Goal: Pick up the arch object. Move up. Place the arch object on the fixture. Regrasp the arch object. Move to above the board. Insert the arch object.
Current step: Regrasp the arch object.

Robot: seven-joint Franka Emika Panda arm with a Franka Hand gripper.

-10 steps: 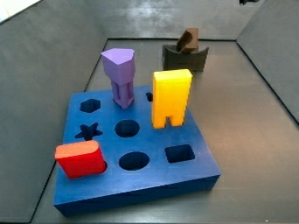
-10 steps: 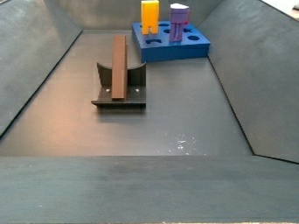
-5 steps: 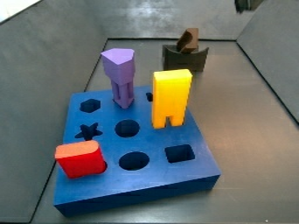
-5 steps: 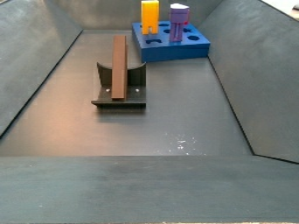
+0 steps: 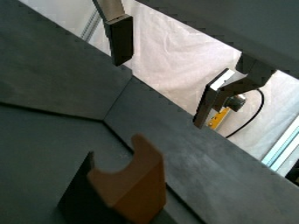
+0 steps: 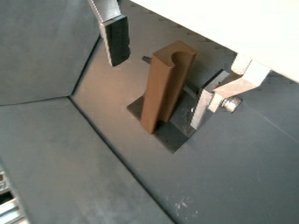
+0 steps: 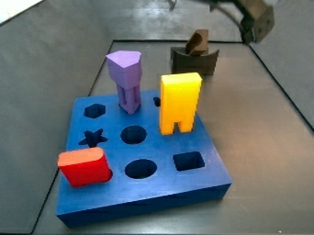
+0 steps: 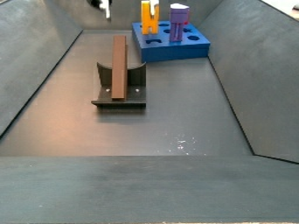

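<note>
My gripper should reach the arch object and pinch it by its top end (image 7: 199, 35), so that the arch object's lower end stays free to enter the board (image 7: 141, 156).
The brown arch object (image 8: 119, 59) lies lengthwise in the dark fixture (image 8: 119, 94) on the grey floor; in a side view it shows end-on (image 7: 196, 41) on the fixture (image 7: 193, 61). The blue board (image 7: 141, 156) with shaped holes stands apart from it (image 8: 172, 45). My gripper (image 7: 252, 18) is open and empty, high above the arch object, at the top edge of a side view (image 8: 103, 7). In both wrist views the fingers (image 6: 117, 39) (image 5: 121, 39) stand wide apart with the arch object (image 6: 167, 87) (image 5: 128, 182) below between them, untouched.
On the board stand a purple post (image 7: 124, 78), a tall yellow block (image 7: 179, 101) and a red block (image 7: 84, 167). Sloping grey walls (image 8: 41, 79) enclose the floor on all sides.
The gripper has come down into both side views from the top edge. The arch object and fixture have not moved.
</note>
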